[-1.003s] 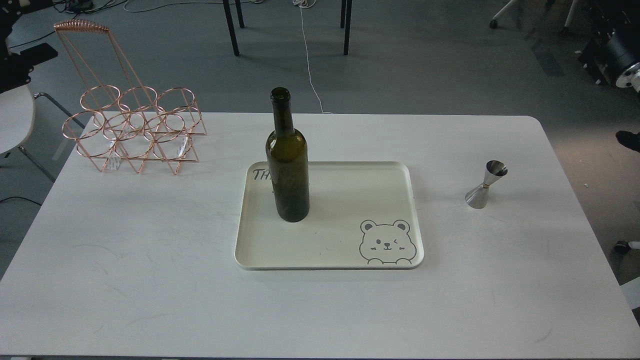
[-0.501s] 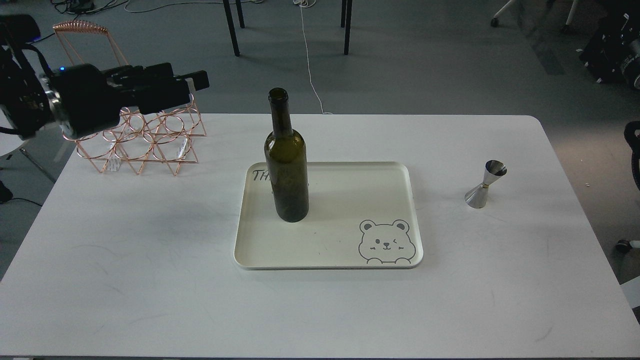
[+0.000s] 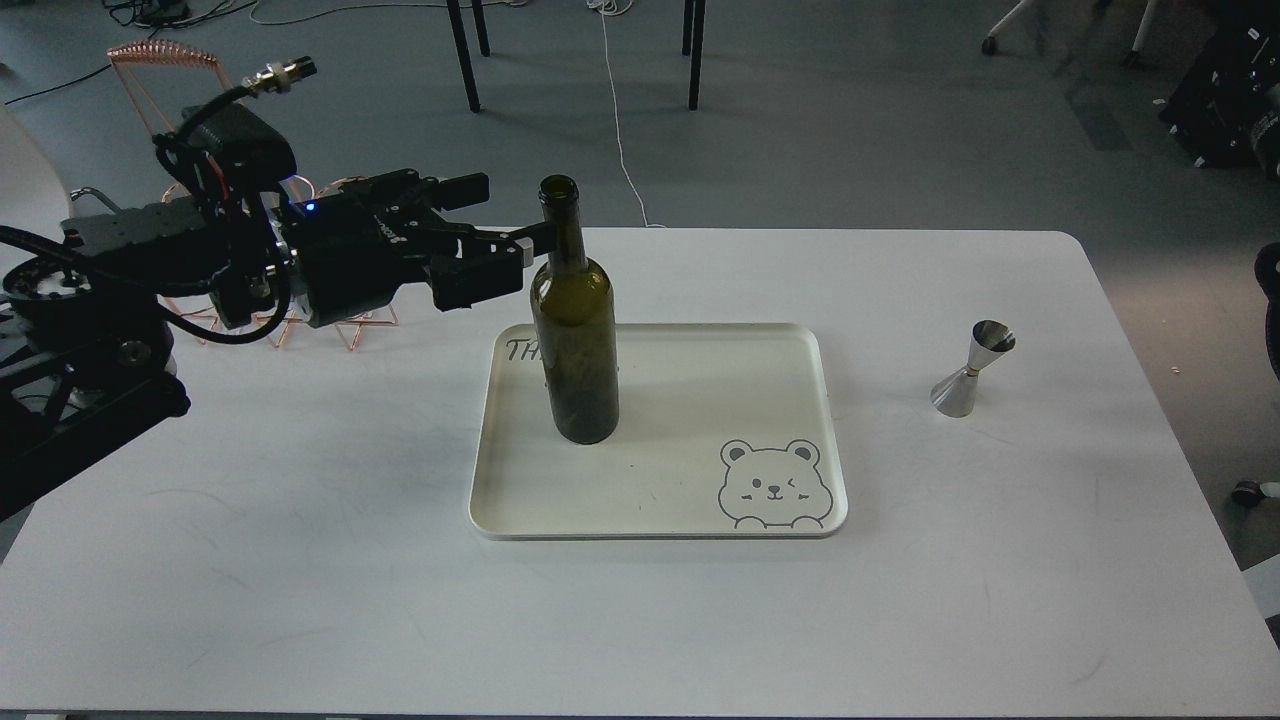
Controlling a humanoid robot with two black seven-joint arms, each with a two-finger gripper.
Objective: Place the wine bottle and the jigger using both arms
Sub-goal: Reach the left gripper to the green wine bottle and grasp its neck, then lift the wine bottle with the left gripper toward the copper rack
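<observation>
I need to take the wine bottle off the tray and into the copper rack, so I will grab the wine bottle's neck [image 3: 564, 235] with my left gripper next.
The wine bottle [image 3: 574, 340], dark olive-green, stands upright on the left part of the cream tray [image 3: 700, 400]. My left gripper [image 3: 505, 214] is open just left of the bottle's neck. One finger [image 3: 462, 188] is behind and apart from the neck. The other fingertip reaches the neck's left side; I cannot tell whether it touches. The silver jigger [image 3: 972, 368] stands upright on the white table [image 3: 300, 560], to the right of the tray. My right gripper is out of view.
A copper wire rack [image 3: 160, 60] stands at the table's back left, mostly hidden behind my left arm [image 3: 130, 270]. The tray has a bear drawing [image 3: 773, 485] at its front right corner. Chair legs and cables lie on the floor beyond the table.
My left arm has swung in from the left and moved right, from over the wire rack to the bottle's neck. Bottle, tray and jigger have not moved.
</observation>
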